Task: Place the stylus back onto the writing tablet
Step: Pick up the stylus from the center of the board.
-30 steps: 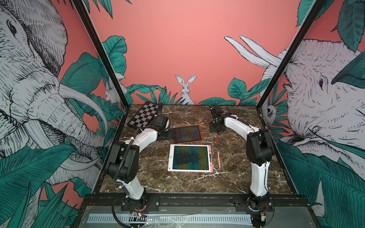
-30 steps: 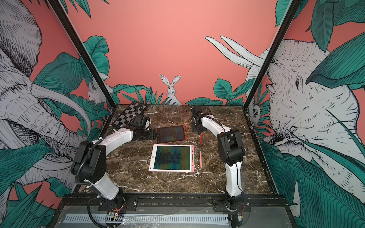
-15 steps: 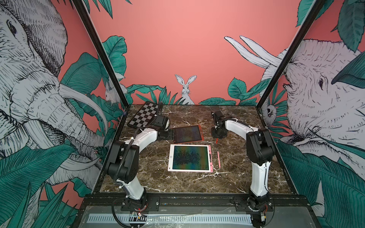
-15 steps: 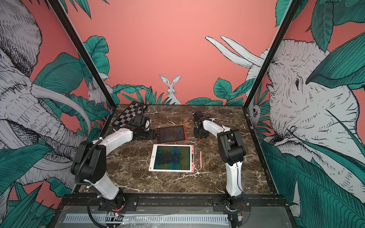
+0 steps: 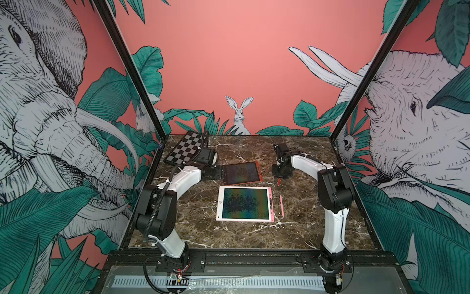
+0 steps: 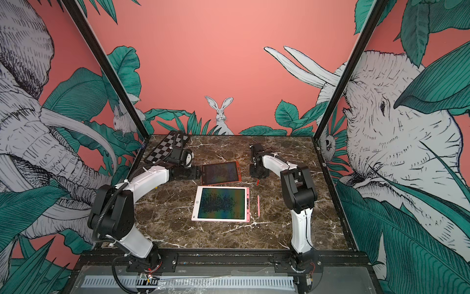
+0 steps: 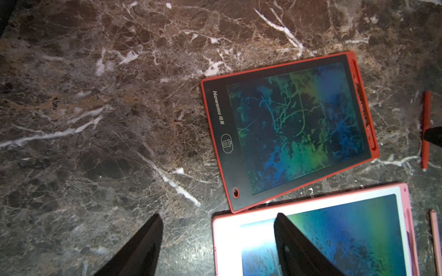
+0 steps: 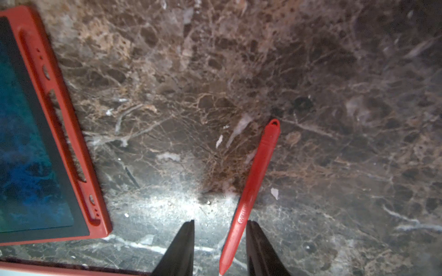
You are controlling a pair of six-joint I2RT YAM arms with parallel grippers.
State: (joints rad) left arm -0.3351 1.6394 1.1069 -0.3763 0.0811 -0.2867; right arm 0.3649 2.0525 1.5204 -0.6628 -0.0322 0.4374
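Observation:
The right gripper picks up the red stylus point(image 8: 253, 188) across its sides toward its tip next, so the stylus's looped end stays free to enter the tablet's pen slot.
A red stylus point(image 8: 253, 188) lies on the marble between the fingers of my open right gripper point(image 8: 220, 222), close against one finger; its tip pokes out below the gripper point(image 5: 281, 175) in both top views point(image 6: 258, 182). The red-framed writing tablet point(image 5: 241, 172) point(image 8: 35, 143) lies flat just left of it, its side pen slot empty. My left gripper point(image 5: 220, 174) is at that tablet's left edge, open point(image 7: 218, 216) and holding nothing. Nearer the front lies a pink-framed tablet point(image 5: 245, 207) point(image 7: 334, 234), with a pink stylus point(image 5: 281, 205) loose beside its right edge.
A black-and-white chessboard point(image 5: 185, 151) leans at the back left corner, behind the left wrist. Black frame posts and printed walls close in the marble table point(image 5: 305, 229) on three sides.
My right gripper has moved over the red stylus, which already lay on the table, and its jaws are open. The left gripper's jaws have spread a little. Both tablets stayed in place.

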